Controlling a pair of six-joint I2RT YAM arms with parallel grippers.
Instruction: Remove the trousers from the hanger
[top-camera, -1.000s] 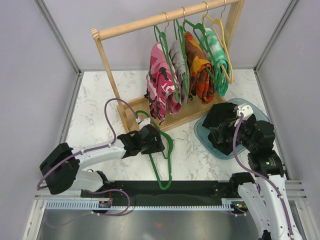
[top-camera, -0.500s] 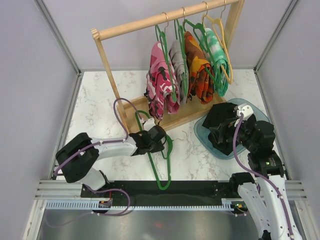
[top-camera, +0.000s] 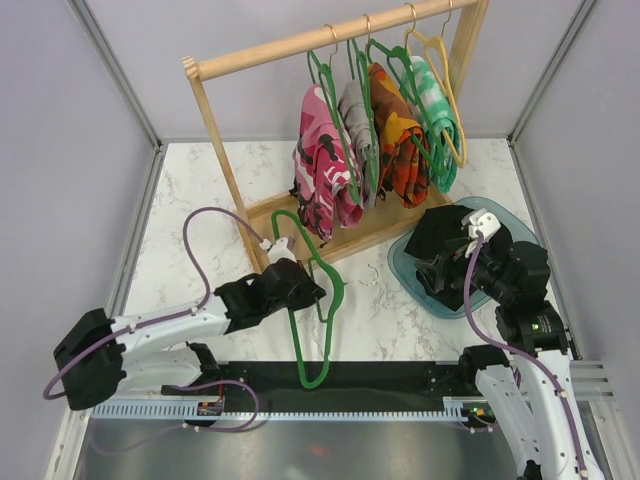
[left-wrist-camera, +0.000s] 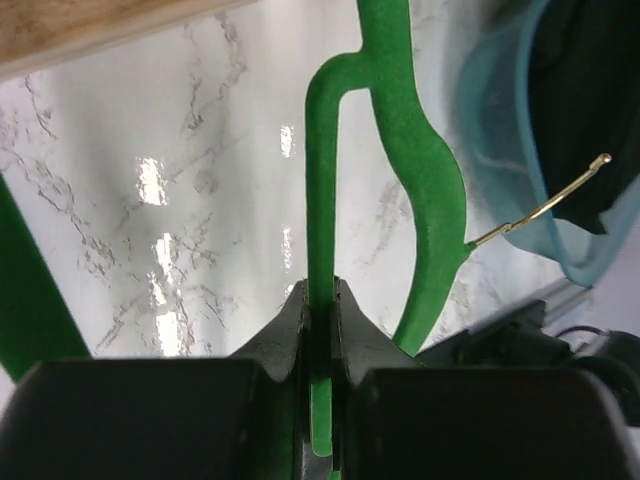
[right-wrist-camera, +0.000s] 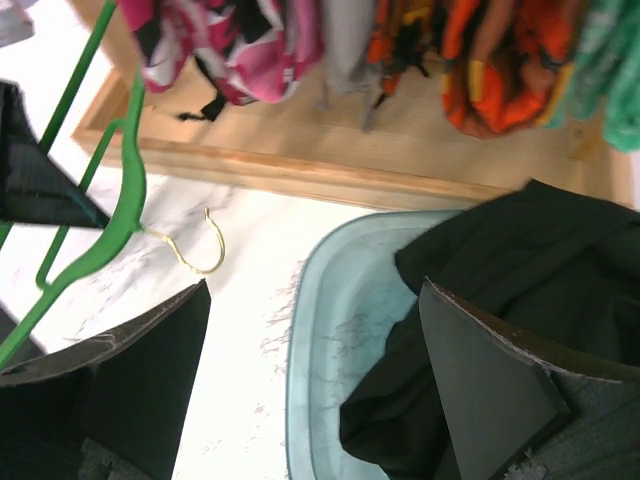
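The gold hook should stay free to hang on the rack's bar, so the robot's right gripper should next grab the green hanger by its near end (top-camera: 315, 382).
An empty green hanger (top-camera: 297, 345) is held tilted above the marble table in front of the rack. My left gripper (top-camera: 308, 292) is shut on one of its thin bars (left-wrist-camera: 320, 200), which runs straight between the jaws. Black trousers (top-camera: 440, 245) lie crumpled in a teal tray (top-camera: 405, 275). My right gripper (right-wrist-camera: 310, 370) hovers open over the tray's left rim (right-wrist-camera: 320, 330), its right finger over the black trousers (right-wrist-camera: 520, 270). Pink camouflage (top-camera: 320, 170), grey (top-camera: 357, 120), orange-patterned (top-camera: 400, 150) and green-white (top-camera: 438, 110) trousers hang on hangers from the rail.
The wooden rack (top-camera: 300, 40) stands at the back, its base board (top-camera: 350, 235) just beyond the held hanger. The hanger's gold hook (right-wrist-camera: 195, 255) points toward the tray. A black strip runs along the near edge (top-camera: 380, 380) between the arm bases.
My left gripper has closed on the green hanger's bar. The left arm has swung and lifted the hanger up off the table. The right arm has not moved.
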